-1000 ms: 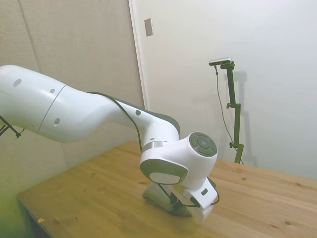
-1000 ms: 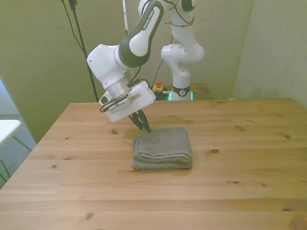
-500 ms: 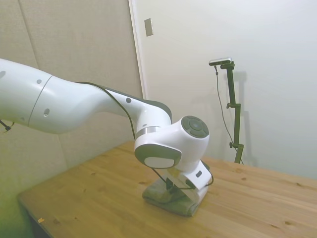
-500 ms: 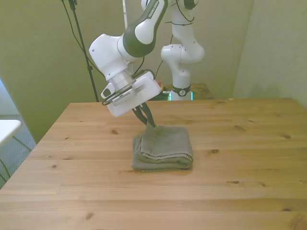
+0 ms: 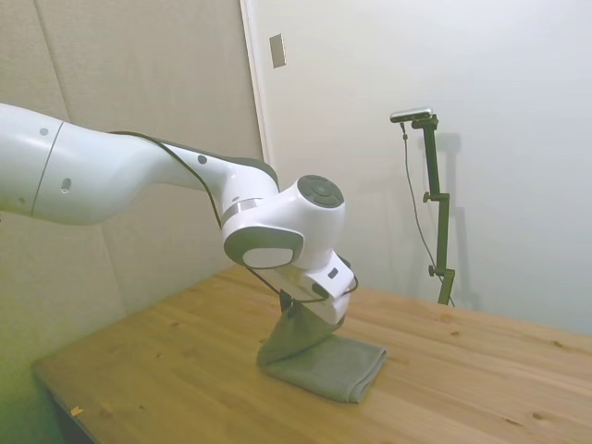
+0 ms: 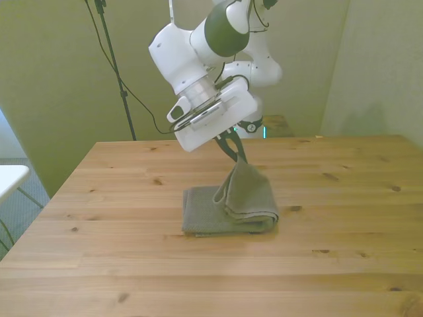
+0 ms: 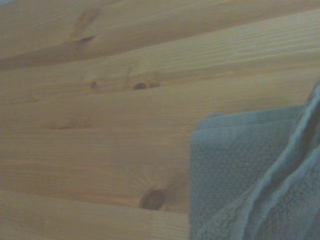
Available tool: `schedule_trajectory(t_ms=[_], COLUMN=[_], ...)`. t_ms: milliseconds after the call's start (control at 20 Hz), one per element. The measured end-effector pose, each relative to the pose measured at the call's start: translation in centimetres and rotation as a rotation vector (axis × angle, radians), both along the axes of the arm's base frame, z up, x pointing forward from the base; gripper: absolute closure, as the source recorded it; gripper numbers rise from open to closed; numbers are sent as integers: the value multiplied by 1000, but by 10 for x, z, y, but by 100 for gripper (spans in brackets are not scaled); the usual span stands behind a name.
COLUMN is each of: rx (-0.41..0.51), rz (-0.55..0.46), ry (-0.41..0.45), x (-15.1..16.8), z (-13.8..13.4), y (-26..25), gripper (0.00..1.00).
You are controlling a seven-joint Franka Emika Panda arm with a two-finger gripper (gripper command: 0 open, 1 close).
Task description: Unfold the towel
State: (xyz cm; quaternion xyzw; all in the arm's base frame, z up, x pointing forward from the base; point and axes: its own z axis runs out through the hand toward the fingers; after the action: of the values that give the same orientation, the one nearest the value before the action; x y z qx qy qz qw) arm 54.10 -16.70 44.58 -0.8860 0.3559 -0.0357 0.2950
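Note:
The towel's raised corner [image 5: 299,320] is above its fold, short of the open table. The gripper needs to pull the towel back toward my base before it opens.
The grey-taupe towel [image 6: 231,208] lies folded on the wooden table [image 6: 99,264] near its middle. Its top layer is lifted by one corner into a peak. My gripper [image 6: 239,158] is shut on that raised corner, above the side of the towel toward the front view's right. In the side view the towel [image 5: 324,361] rises in a slanted sheet to the gripper [image 5: 294,310], whose fingertips are partly hidden by the wrist. The wrist view shows the towel [image 7: 240,165] close up, with the lower layer flat on the wood and a hanging fold beside it.
The robot's base [image 6: 250,79] stands behind the table's far edge. A wall [image 5: 518,139] runs behind the table in the side view. Bare wood surrounds the towel on all sides.
The gripper has risen and moved toward the front view's right, carrying the towel's top-layer corner with it. The layer that lay flat now stands up in a peak.

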Motion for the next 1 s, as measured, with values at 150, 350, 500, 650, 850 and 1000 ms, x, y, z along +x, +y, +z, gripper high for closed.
schedule_trajectory(t_ms=[150, 350, 500, 650, 850, 1000], rx=[-13, -47, -57, -81, -112, -119], rz=[54, 113, 139, 171, 209, 221], ry=[-2, -6, -1, 4, 24, 39], x=[5, 9, 10, 12, 11, 9], z=[6, 11, 8, 4, -3, -11], y=[33, 81, 106, 127, 157, 164], gripper=[100, 100, 100, 100, 0, 0])
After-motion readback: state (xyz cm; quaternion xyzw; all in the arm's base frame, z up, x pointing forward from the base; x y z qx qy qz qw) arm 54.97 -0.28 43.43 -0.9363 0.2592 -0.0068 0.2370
